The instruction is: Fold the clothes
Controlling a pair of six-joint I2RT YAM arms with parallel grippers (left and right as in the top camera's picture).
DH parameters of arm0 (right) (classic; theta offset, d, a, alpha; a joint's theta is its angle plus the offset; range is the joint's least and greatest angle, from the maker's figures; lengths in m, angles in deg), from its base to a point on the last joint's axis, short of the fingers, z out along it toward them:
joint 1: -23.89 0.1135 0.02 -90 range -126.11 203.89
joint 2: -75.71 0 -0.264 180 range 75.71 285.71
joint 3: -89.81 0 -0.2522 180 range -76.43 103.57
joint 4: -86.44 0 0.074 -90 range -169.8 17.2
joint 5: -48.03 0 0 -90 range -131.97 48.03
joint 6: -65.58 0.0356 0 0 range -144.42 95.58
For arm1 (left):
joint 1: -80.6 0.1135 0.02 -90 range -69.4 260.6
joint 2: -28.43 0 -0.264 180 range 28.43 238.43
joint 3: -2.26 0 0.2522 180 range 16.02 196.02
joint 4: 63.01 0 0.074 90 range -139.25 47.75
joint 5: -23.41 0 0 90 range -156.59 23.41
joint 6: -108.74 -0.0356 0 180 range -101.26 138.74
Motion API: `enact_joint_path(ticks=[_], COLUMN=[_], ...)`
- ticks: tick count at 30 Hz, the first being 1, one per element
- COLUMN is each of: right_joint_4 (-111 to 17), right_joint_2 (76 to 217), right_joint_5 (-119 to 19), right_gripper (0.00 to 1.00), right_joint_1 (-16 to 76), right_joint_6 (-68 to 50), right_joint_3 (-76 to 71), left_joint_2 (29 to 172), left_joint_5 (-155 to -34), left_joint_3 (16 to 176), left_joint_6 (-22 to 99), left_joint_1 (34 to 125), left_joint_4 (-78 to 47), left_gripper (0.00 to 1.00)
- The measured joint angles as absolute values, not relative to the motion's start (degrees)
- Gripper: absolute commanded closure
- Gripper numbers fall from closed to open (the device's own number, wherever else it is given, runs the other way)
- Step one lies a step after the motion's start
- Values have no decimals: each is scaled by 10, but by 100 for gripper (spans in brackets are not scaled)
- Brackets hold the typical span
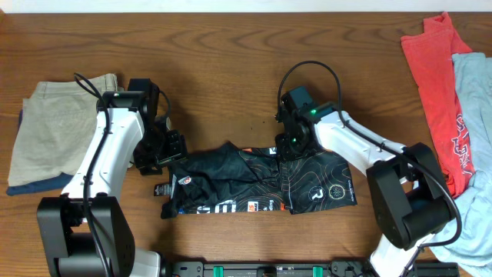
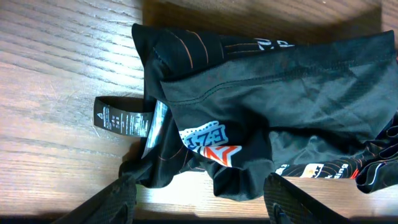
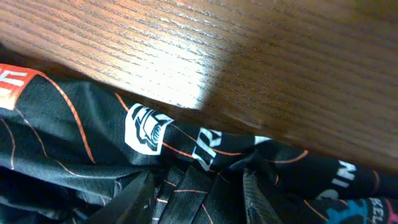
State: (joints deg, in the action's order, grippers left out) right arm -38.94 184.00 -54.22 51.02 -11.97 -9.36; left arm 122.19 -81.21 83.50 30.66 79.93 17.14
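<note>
The left gripper grabs one end of the black jersey (image 1: 231, 181) beside the black label tag next, to fold that end over the rest.
The black jersey (image 1: 231, 181) with thin orange lines and white-and-orange logos lies crumpled in a long strip at the table's front middle. My left gripper (image 1: 167, 150) is at its left end. In the left wrist view the jersey (image 2: 280, 93) lies just past my open fingers (image 2: 202, 202), with bare wood between them. My right gripper (image 1: 288, 145) is at the jersey's top edge. In the right wrist view its fingers (image 3: 199, 199) press into pleated folds of the jersey (image 3: 74, 137) bunched between them.
Folded tan trousers (image 1: 54, 131) lie at the left on a dark garment. A red shirt (image 1: 434, 85) and a light blue garment (image 1: 473, 115) lie at the right edge. A black label tag (image 2: 121, 118) sticks out of the jersey's left end.
</note>
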Motion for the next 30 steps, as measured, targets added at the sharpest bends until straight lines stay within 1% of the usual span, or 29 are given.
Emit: enact_joint_path(ticks=[6, 12, 16, 20, 22, 23, 24, 25, 27, 28, 29, 30], right_joint_4=[-339, -286, -261, -242, -239, -239, -238, -238, -237, -236, -235, -233], right_joint_2=[1767, 1667, 1647, 1646, 1646, 1646, 1646, 1646, 1646, 1646, 1646, 1646], right_joint_5=[-534, -526, -525, -522, -522, -522, -522, -522, -522, -520, -518, -514], right_gripper=[53, 51, 51, 51, 51, 52, 52, 52, 51, 52, 52, 52], right_joint_1=[476, 447, 437, 429, 429, 429, 429, 429, 429, 429, 429, 429], right_joint_6=[-120, -120, -120, -120, -120, -120, -120, -120, -120, -120, -120, -120], right_joint_3=[-79, -64, -63, -63, -63, -63, -63, -63, -63, -63, -63, -63], left_joint_2=[1222, 1222, 1223, 1212, 1203, 1198, 1195, 1193, 1192, 1192, 1193, 1193], left_joint_5=[-812, -811, -803, -799, -799, -799, -799, -798, -799, -806, -816, -825], left_joint_3=[775, 686, 639, 617, 608, 603, 599, 597, 594, 593, 592, 590], left_joint_6=[306, 305, 305, 306, 307, 308, 309, 311, 311, 310, 308, 308], left_joint_1=[799, 799, 799, 799, 799, 799, 799, 799, 801, 801, 801, 801], left_joint_4=[118, 17, -42, -67, -78, -83, -86, -89, -97, -104, -110, -115], left_gripper=[32, 32, 32, 33, 34, 38, 45, 54, 75, 81, 90, 94])
